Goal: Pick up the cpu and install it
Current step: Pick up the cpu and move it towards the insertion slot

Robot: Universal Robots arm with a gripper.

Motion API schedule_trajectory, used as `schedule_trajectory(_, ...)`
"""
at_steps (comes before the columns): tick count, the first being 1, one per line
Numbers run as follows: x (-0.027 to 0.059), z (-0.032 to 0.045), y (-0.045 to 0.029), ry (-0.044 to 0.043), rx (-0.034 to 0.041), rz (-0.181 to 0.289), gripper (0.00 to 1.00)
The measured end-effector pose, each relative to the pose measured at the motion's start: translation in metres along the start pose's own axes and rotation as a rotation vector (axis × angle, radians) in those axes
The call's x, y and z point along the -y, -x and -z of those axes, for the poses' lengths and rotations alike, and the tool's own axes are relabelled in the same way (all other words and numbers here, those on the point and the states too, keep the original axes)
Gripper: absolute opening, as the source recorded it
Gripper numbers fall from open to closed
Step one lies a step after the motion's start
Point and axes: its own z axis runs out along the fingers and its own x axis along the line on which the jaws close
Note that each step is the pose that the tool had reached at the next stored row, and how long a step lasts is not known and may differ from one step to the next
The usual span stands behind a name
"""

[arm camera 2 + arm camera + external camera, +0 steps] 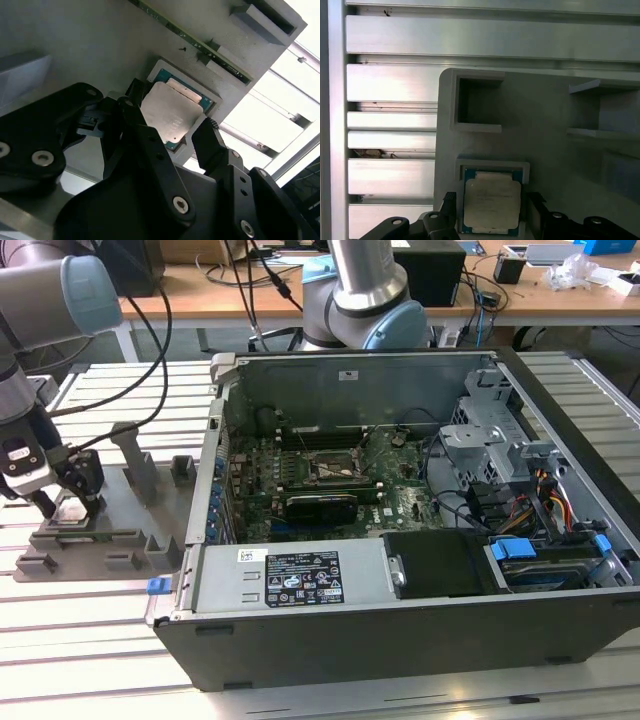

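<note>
My gripper should next grab the cpu (491, 202) by its open side edges, as the holder's raised corners hug its ends.
The cpu (491, 202) is a small pale silver square lying flat in a shallow recess of a grey holder plate (545, 125). In the second wrist view the cpu (172, 110) shows its thin green rim. My gripper (491, 212) is low over it, with one black finger on each side of the chip, standing open and a little apart from its edges. My gripper (68, 508) hangs over the grey holder (110, 535) at the exterior view's left. The open computer case (300, 585) lies to the exterior view's right, its dark socket frame (333, 468) on the motherboard.
The holder plate has raised posts (135, 455) and other pockets (477, 102). A thin green-edged board (200, 47) stands in a slot beside the cpu. Slatted aluminium table (390, 85) surrounds it. Inside the case sit a black card (320, 508), drive cages (490, 440) and cables. My arm's base and shoulder stand behind.
</note>
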Motion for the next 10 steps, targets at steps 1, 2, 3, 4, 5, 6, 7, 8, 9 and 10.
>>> schedule_trajectory(1, -0.0005, -0.0008, -0.0001, -0.0002, -0.0003, -0.003, 0.66)
schedule_trajectory(2, -0.0008, -0.0013, -0.0001, -0.0002, -0.0003, -0.004, 0.66)
schedule_trajectory(3, -0.0009, -0.0018, -0.0001, -0.0002, -0.0003, -0.005, 0.66)
schedule_trajectory(4, -0.0011, -0.0026, -0.0001, -0.0002, -0.0003, -0.006, 0.66)
schedule_trajectory(5, -0.0012, -0.0034, -0.0002, -0.0003, -0.0005, -0.007, 0.66)
schedule_trajectory(6, -0.0012, -0.0035, -0.0002, -0.0004, -0.0006, -0.007, 0.66)
schedule_trajectory(7, -0.0012, -0.0036, -0.0002, -0.0004, -0.0005, -0.007, 0.66)
schedule_trajectory(8, -0.0013, -0.0036, -0.0002, -0.0002, -0.0004, -0.007, 0.66)
schedule_trajectory(9, -0.0012, -0.0037, -0.0002, -0.0003, -0.0004, -0.007, 0.66)
schedule_trajectory(10, -0.0012, -0.0037, -0.0002, -0.0003, -0.0004, -0.007, 0.66)
